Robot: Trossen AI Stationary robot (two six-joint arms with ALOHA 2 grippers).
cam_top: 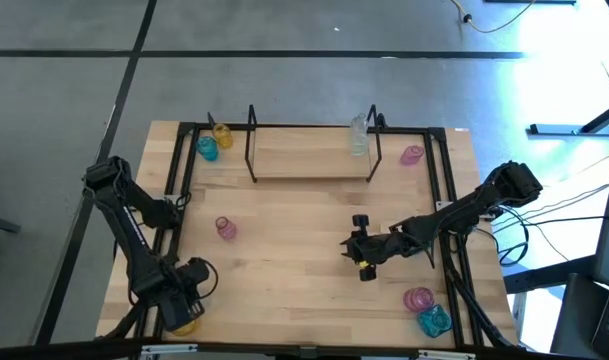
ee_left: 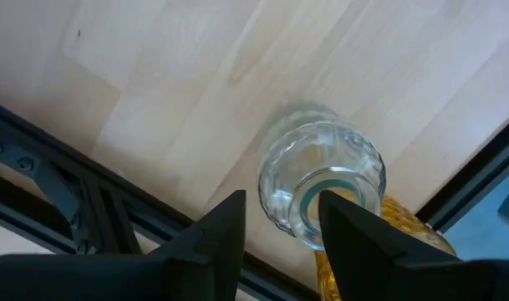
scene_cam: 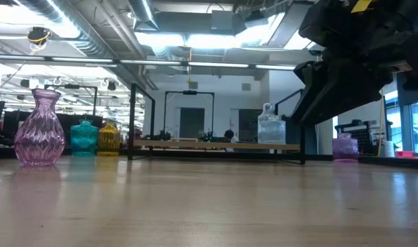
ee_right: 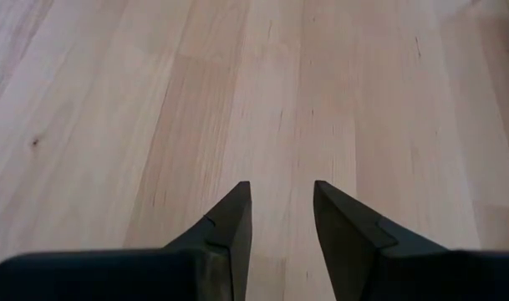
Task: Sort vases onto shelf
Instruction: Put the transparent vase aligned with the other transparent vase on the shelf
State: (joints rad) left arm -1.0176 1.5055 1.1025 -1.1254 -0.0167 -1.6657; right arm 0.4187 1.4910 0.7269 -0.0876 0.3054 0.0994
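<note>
The left gripper grabs the clear vase by the rim of its opening [ee_left: 338,176] next, to sort the vases onto the shelf.
The shelf [cam_top: 314,152] [scene_cam: 215,145] stands at the table's far side, and a clear vase [cam_top: 359,135] [scene_cam: 271,127] stands on its right part. Yellow [cam_top: 221,132] and teal [cam_top: 206,149] vases stand left of it, a pink one [cam_top: 412,155] right of it. Another pink vase [cam_top: 226,228] [scene_cam: 38,130] stands left of centre. My left gripper [cam_top: 189,298] [ee_left: 283,209] is open at the near left corner, pointing down over a clear vase [ee_left: 321,184] beside a yellow one [ee_left: 404,226]. My right gripper [cam_top: 362,248] [ee_right: 282,209] is open and empty over bare wood.
A pink vase [cam_top: 418,298] and a teal vase [cam_top: 435,320] stand near the near right corner. Black rails [cam_top: 184,180] frame the tabletop, and one runs close by my left gripper [ee_left: 87,201]. The middle of the table [cam_top: 294,260] is bare wood.
</note>
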